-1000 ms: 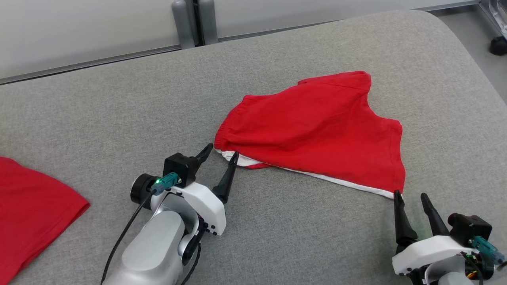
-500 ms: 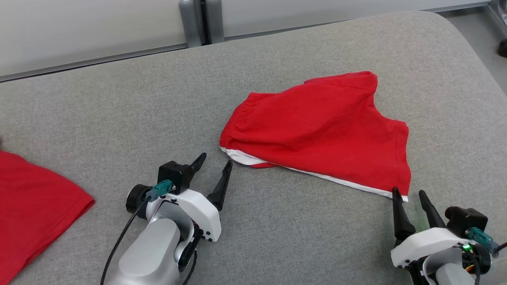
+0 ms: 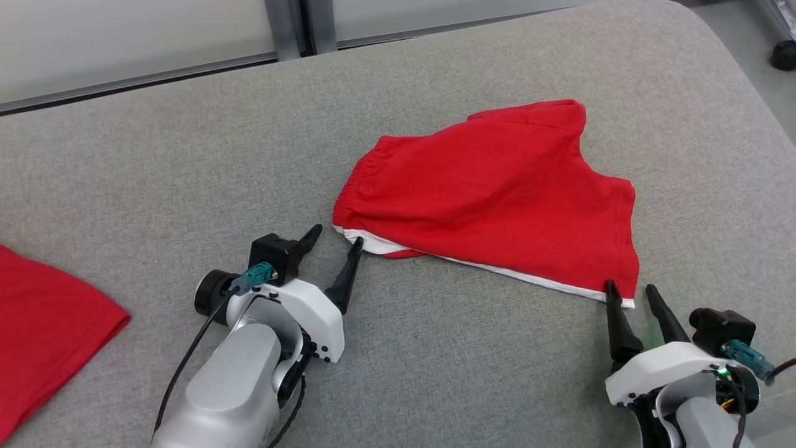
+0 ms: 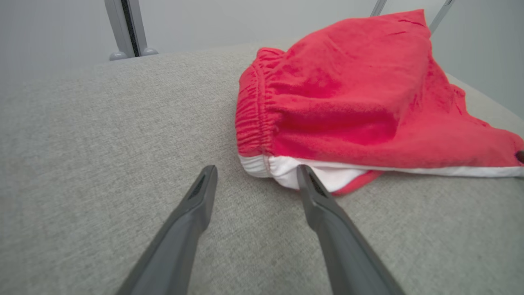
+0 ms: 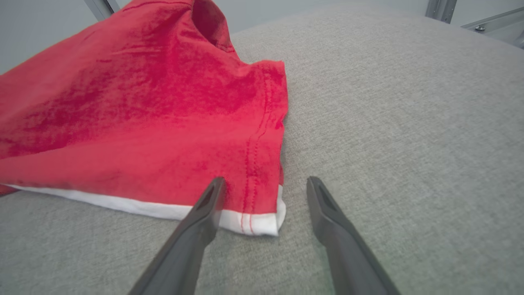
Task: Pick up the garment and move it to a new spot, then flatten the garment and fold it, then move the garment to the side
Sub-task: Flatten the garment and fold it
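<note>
The left gripper grabs the red shorts next, by the waistband corner with the white stripe, to flatten and fold the shorts.
A pair of red shorts with a white stripe along the near edge lies folded on the grey cushion. My left gripper stands open at the waistband corner, its right finger touching the white edge. Open as well, my right gripper straddles the shorts' near right corner, the left finger resting over the cloth. Neither gripper holds anything.
A second red garment lies at the cushion's left edge. A grey wall with a metal post runs behind the cushion. The cushion's right edge drops to the floor, where a dark caster stands.
The head camera has shifted a little between frames. Both grippers stay open at the shorts' near corners. The left one came down a little and is still at the waistband.
</note>
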